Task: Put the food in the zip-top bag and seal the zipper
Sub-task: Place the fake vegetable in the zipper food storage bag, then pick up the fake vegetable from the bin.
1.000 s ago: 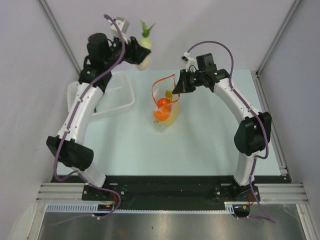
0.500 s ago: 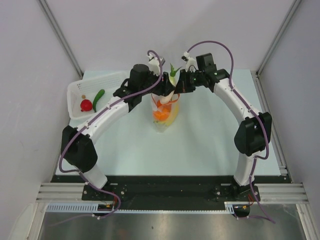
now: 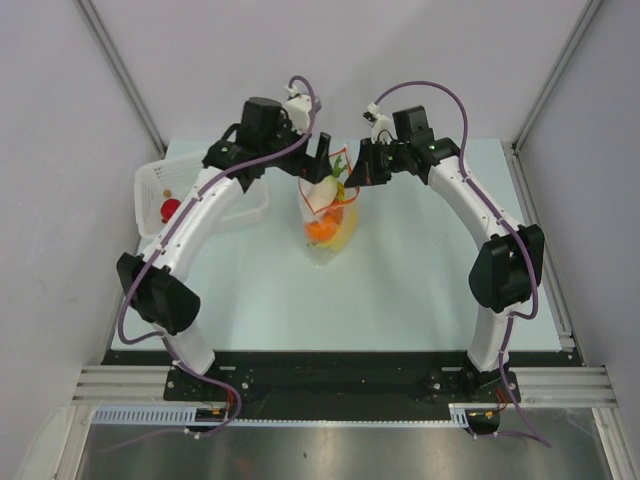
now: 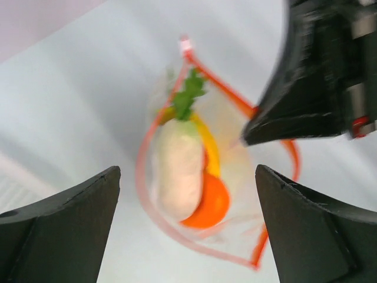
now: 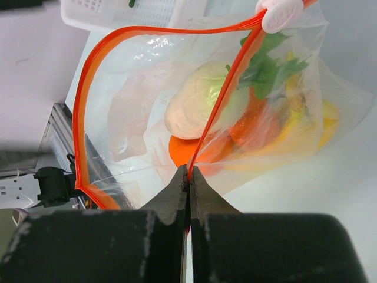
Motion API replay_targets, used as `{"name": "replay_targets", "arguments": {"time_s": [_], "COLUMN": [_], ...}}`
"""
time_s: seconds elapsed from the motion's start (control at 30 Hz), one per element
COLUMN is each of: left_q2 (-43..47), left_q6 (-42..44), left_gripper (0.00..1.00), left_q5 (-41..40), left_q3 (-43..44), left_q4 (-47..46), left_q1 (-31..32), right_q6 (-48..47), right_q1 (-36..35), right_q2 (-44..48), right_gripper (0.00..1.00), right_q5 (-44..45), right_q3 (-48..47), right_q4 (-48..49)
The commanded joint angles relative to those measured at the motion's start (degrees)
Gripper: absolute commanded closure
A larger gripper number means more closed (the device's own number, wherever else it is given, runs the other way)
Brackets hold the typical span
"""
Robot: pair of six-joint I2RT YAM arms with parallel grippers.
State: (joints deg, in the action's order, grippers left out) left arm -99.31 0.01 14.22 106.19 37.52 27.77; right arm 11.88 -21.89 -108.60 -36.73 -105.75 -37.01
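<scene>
My left gripper will next grab the green food in the white tray near one of the food's ends. The food's length then stays free to go into the zip-top bag's opening.
The clear zip-top bag (image 3: pixel 328 225) stands open mid-table and holds a white radish (image 3: pixel 322 190), an orange (image 3: pixel 322 228) and the yellow banana (image 3: pixel 345 235). My left gripper (image 3: pixel 318 160) hangs open and empty just above the bag's mouth. In its wrist view the radish (image 4: pixel 177 171), orange (image 4: pixel 211 203) and the red-orange zipper (image 4: pixel 141 171) lie below its gripper (image 4: pixel 185 174). My right gripper (image 3: pixel 362 172) is shut on the zipper (image 5: pixel 88 88) and holds the mouth open (image 5: pixel 189 172). The radish (image 5: pixel 197 106) shows through the bag wall.
A white ribbed tray (image 3: pixel 150 180) sits at the back left with a red fruit (image 3: pixel 170 208) in it, partly under my left arm. The tray's corner (image 5: pixel 147 12) shows behind the bag. The zipper's white slider (image 5: pixel 281 13) is at the bag's far corner.
My left arm swung from the back left over to the bag with the radish. The radish now sits in the bag and the left gripper is open. The right arm held still.
</scene>
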Motion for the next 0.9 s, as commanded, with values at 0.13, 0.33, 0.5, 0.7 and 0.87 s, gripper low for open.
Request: {"name": "replay_targets", "arguments": {"time_s": [0.13, 0.33, 0.5, 0.7, 0.87], "left_q2": [-0.6, -14.2, -25.9, -36.0, -39.3], "left_q6": [11.7, 23.7, 27.9, 28.9, 28.2], "left_gripper": [0.0, 0.03, 0.09, 0.09, 0.08], "left_q5": [-1.8, -8.9, -14.0, -14.1, -16.0], "left_q3": [0.9, 7.7, 18.1, 24.9, 21.5], "left_q4": [1.9, 3.1, 7.7, 10.6, 7.0], "left_q1": [-19.8, -27.6, -32.4, -34.3, -35.2], "right_q6": [-1.4, -1.2, -1.5, -1.8, -1.6], "right_q1": [0.4, 0.3, 0.4, 0.4, 0.4], "right_q2": [2.6, 2.2, 2.3, 2.2, 1.1], "right_gripper": [1.0, 1.0, 1.0, 1.0, 1.0], "right_q5": [-1.3, -1.9, -1.8, -2.5, -2.7], "right_q3": [-0.4, -0.2, -0.2, -0.2, -1.2], "right_q4": [1.2, 1.3, 1.4, 2.3, 2.4]}}
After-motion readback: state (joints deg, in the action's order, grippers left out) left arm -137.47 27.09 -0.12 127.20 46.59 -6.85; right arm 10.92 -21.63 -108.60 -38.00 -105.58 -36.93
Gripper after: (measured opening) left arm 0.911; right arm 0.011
